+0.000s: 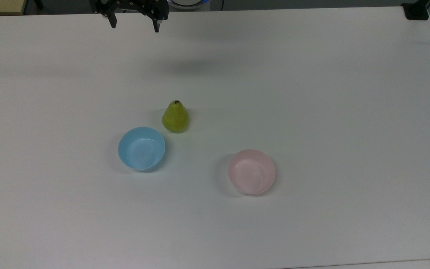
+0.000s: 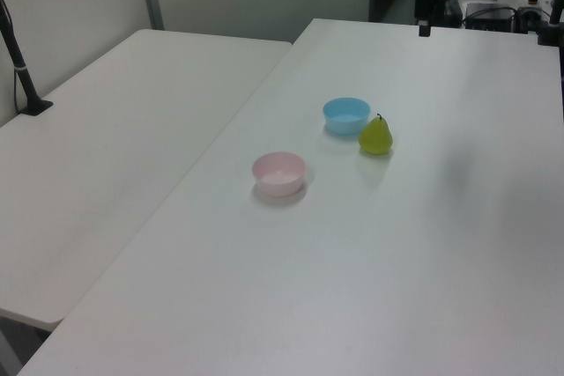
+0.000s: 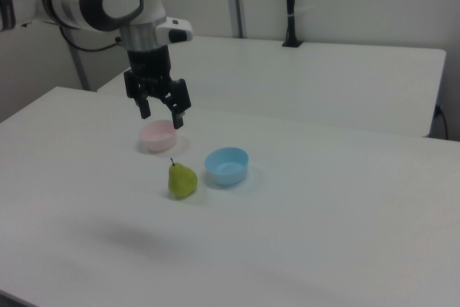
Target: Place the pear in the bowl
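Note:
The yellow-green pear is to go in the pale pink bowl (image 2: 279, 173), so the robot's gripper next needs to pick up the pear by its narrow stem end (image 2: 378, 126).
The yellow-green pear (image 1: 175, 117) (image 2: 375, 136) (image 3: 182, 180) stands upright on the white table, stem up. The pale pink bowl (image 1: 251, 171) (image 2: 279, 173) (image 3: 158, 136) sits empty to the pear's lower right in the top view. My gripper (image 1: 134, 23) (image 3: 162, 114) hangs high above the table at the top view's upper edge, well apart from the pear. It is open, with nothing between its fingers. In the left view one dark fingertip (image 2: 425, 30) shows at the top.
A light blue bowl (image 1: 141, 148) (image 2: 346, 115) (image 3: 227, 165) sits empty close beside the pear. A second white table (image 2: 106, 129) adjoins at the left view's left. Dark posts (image 3: 290, 5) and equipment stand at the table edges.

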